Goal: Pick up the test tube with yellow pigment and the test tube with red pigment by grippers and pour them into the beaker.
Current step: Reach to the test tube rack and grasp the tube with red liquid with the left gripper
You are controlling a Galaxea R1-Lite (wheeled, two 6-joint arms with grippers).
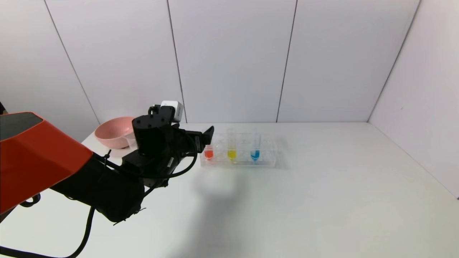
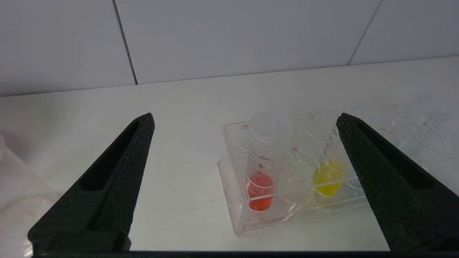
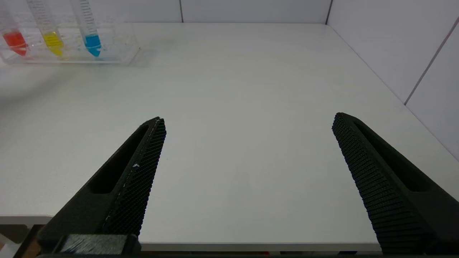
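Note:
My left gripper reaches the red test tube and grabs the test tube's upper part under its rim [image 2: 267, 141] next, since the clear rack [image 2: 292, 200] encloses its lower half.
The test tube with red pigment [image 1: 208, 153] and the test tube with yellow pigment [image 1: 231, 153] stand upright in a clear rack [image 1: 267, 163] at the table's middle back. My left gripper [image 1: 205, 138] is open, raised just left of the rack's red end. In the left wrist view the left gripper [image 2: 245, 118] frames the red tube [image 2: 260, 190] and the yellow tube [image 2: 328, 177], touching neither. The beaker [image 2: 16, 215] shows only at the edge of that view, left of the rack. My right gripper [image 3: 249, 118] is open and empty over the table's front edge.
A tube with blue liquid [image 1: 255, 154] stands in the rack right of the yellow one. A pink bowl [image 1: 113, 132] sits at the back left, behind my left arm. White walls close the back and the right side. The right wrist view shows the rack [image 3: 122, 50] far off.

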